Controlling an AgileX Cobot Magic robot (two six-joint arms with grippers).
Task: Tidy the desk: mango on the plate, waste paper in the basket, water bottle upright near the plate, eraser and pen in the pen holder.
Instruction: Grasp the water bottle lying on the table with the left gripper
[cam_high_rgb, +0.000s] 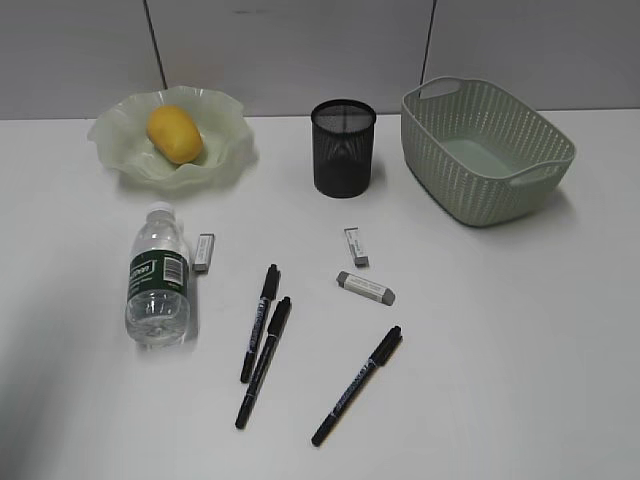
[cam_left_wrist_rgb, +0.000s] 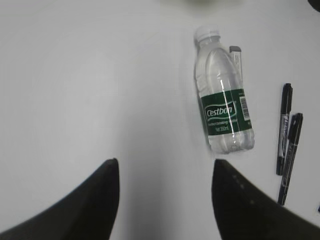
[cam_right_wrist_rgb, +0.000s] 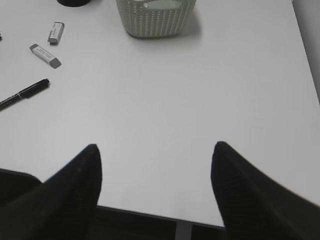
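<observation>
The water bottle needs to stand upright, so the robot's left hand will next grab it around its middle (cam_high_rgb: 159, 259) (cam_left_wrist_rgb: 221, 94) to keep both ends balanced.
The yellow mango (cam_high_rgb: 175, 133) rests in the wavy green plate (cam_high_rgb: 120, 135) at the back left of the white desk (cam_high_rgb: 500, 330). In front of the plate the water bottle (cam_high_rgb: 158, 275) (cam_left_wrist_rgb: 222, 112) lies on its side, cap toward the plate. Three black pens (cam_high_rgb: 260, 322) (cam_high_rgb: 264, 360) (cam_high_rgb: 357, 384) and three erasers (cam_high_rgb: 203, 252) (cam_high_rgb: 356, 246) (cam_high_rgb: 366, 288) lie loose on the desk. The black mesh pen holder (cam_high_rgb: 343, 147) and the green basket (cam_high_rgb: 485, 150) (cam_right_wrist_rgb: 155, 17) stand at the back. No waste paper shows. My left gripper (cam_left_wrist_rgb: 165, 167) hangs open left of the bottle's base. Over the desk's front edge, my right gripper (cam_right_wrist_rgb: 155, 147) is open too.
The right wrist view shows two erasers (cam_right_wrist_rgb: 56, 32) (cam_right_wrist_rgb: 45, 55) and one pen (cam_right_wrist_rgb: 25, 92) far left of the gripper, and the desk's front edge (cam_right_wrist_rgb: 175, 216) just below the fingertips. A grey panelled wall (cam_high_rgb: 300, 50) runs behind the desk.
</observation>
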